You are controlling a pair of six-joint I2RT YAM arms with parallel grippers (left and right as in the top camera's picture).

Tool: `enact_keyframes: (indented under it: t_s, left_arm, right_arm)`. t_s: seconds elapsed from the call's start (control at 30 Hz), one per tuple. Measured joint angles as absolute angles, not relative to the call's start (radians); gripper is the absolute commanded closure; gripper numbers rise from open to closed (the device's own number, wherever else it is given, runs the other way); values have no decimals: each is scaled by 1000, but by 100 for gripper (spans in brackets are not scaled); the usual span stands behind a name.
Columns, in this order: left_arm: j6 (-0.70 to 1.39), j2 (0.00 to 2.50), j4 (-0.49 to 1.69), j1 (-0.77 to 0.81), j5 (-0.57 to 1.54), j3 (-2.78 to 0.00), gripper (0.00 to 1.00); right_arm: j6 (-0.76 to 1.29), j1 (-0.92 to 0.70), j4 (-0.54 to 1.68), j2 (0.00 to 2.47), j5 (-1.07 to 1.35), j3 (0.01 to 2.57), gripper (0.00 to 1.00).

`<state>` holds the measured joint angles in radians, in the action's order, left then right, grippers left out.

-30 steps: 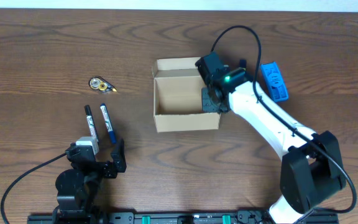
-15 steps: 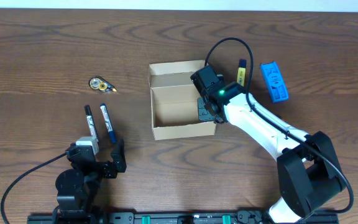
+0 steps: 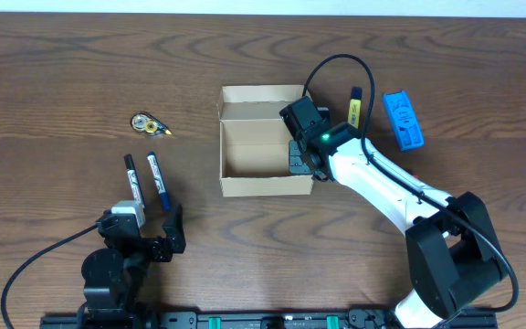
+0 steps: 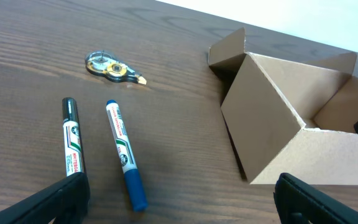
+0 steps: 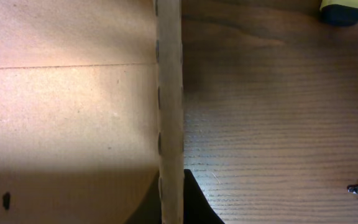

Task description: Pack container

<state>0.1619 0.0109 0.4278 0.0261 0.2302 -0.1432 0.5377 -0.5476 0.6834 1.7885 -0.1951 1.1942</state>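
Observation:
I need to open my right gripper now, because the box (image 3: pixel 268 185) has its bottom on the flat tabletop and would stay upright at the middle of the table.
The container is an open tan cardboard box (image 3: pixel 268 185) at the table's middle, flap lid (image 3: pixel 261 94) folded back, nothing visible inside. My right gripper (image 3: pixel 300 157) is shut on the box's right wall, one finger inside and one outside; the right wrist view shows the wall edge (image 5: pixel 169 93) pinched between the jaws (image 5: pixel 174 208). My left gripper (image 3: pixel 144 239) is open and empty near the front left edge. A black pen (image 3: pixel 133 181) and a blue pen (image 3: pixel 159 180) lie just beyond it. In the left wrist view the box (image 4: pixel 272 118) sits right of both pens (image 4: pixel 71 146) (image 4: pixel 123 152).
A correction tape dispenser (image 3: pixel 146 123) lies left of the box and also shows in the left wrist view (image 4: pixel 112 66). A yellow-and-black marker (image 3: pixel 354 107) and a blue object (image 3: pixel 403 120) lie right of the box. The marker's end shows in the right wrist view (image 5: pixel 340 9).
My right gripper has dragged the box a little to the left and toward the front, uncovering the yellow-and-black marker. The left arm has not moved.

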Motion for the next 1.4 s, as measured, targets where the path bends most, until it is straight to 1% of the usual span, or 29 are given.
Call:
enact_keyframes:
  t_s: [0.27, 0.3, 0.33, 0.37, 0.43, 0.63, 0.67, 0.73, 0.77, 0.93, 1.07, 1.2, 1.4]
  left_arm:
    - [162, 11, 428, 26, 230, -143, 4]
    - [162, 11, 428, 26, 230, -143, 5]
    - [162, 11, 428, 26, 230, -143, 5]
    - [162, 11, 428, 26, 230, -143, 5]
    - [162, 11, 428, 26, 230, -143, 5]
    - [162, 11, 428, 26, 230, -143, 5]
    - [162, 11, 428, 26, 230, -143, 5]
    - [162, 11, 428, 26, 230, -143, 5]
    - [162, 11, 428, 26, 230, -143, 5]
    - [162, 11, 428, 26, 230, -143, 5]
    - [162, 11, 428, 26, 230, -143, 5]
    - [162, 11, 428, 26, 230, -143, 5]
    - [162, 11, 428, 26, 230, -143, 5]
  right_arm:
    - [514, -548, 667, 1789, -196, 1194, 98]
    - [513, -548, 666, 1789, -196, 1194, 91]
    - [514, -548, 666, 1789, -195, 1194, 72]
    - [513, -548, 665, 1789, -196, 1194, 58]
    - [508, -548, 665, 1789, -195, 1194, 36]
    - [501, -548, 702, 1789, -187, 1196, 27]
    - [501, -548, 716, 1789, -187, 1199, 21]
    - [505, -547, 754, 1781, -183, 1214, 4]
    - [505, -545, 771, 1771, -181, 1224, 1]
    - [455, -516, 804, 1623, -178, 1272, 1]
    - [373, -456, 813, 1466, -194, 1302, 1]
    - [275, -323, 850, 1379, -212, 1309, 1]
    - [136, -113, 855, 1400, -201, 1309, 1]
